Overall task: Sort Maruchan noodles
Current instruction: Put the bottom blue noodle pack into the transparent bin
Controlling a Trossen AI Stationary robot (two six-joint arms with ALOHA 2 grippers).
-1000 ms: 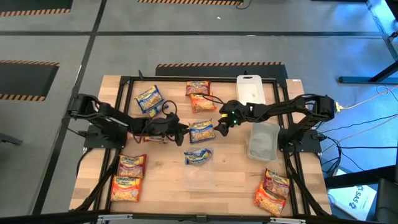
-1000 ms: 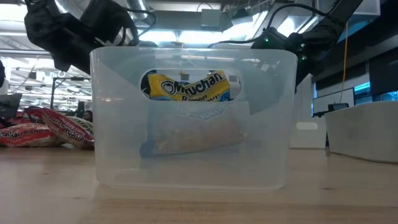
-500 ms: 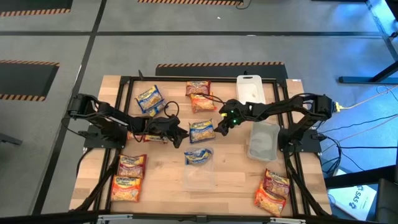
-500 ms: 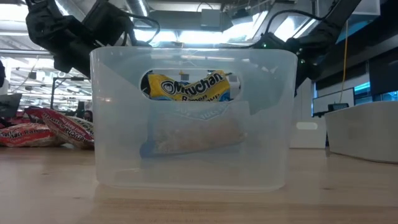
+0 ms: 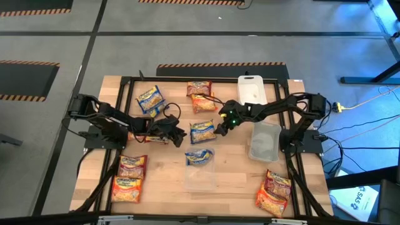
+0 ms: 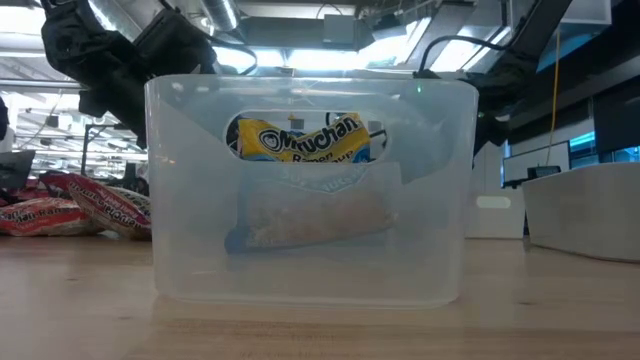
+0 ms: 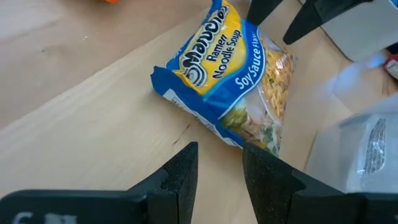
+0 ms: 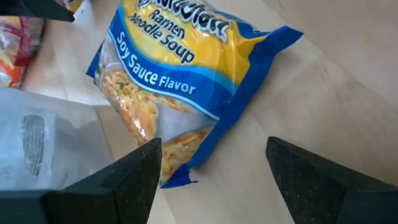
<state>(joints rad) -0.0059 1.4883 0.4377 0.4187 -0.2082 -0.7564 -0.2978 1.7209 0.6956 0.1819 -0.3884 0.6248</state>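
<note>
The Maruchan packet will go into the clear container (image 5: 200, 172) after my right gripper grabs the packet by its blue corner (image 5: 212, 137) beside the noodle window.
A blue-and-yellow Maruchan noodles packet (image 5: 202, 131) lies flat on the table's middle, between my two grippers. My left gripper (image 5: 182, 135) stands just left of it, its fingers a narrow gap apart (image 7: 217, 180), with nothing between them. My right gripper (image 5: 220, 127) stands at the packet's right end, wide open (image 8: 211, 180). The packet's near corner (image 8: 180, 171) reaches between its fingers; I see no touch. A second blue packet (image 6: 300, 140) leans inside the clear container (image 5: 200, 172) near the front.
Other packets lie at the far left (image 5: 150, 99), far middle (image 5: 201, 95), front left (image 5: 129, 178) and front right (image 5: 274, 192). A red packet (image 5: 153, 139) shows under my left arm. A second clear container (image 5: 265, 140) and a white one lie on the right.
My right gripper has come down toward the blue packet on the table and rolled a little. My left gripper has tipped slightly. The packets have not moved.
</note>
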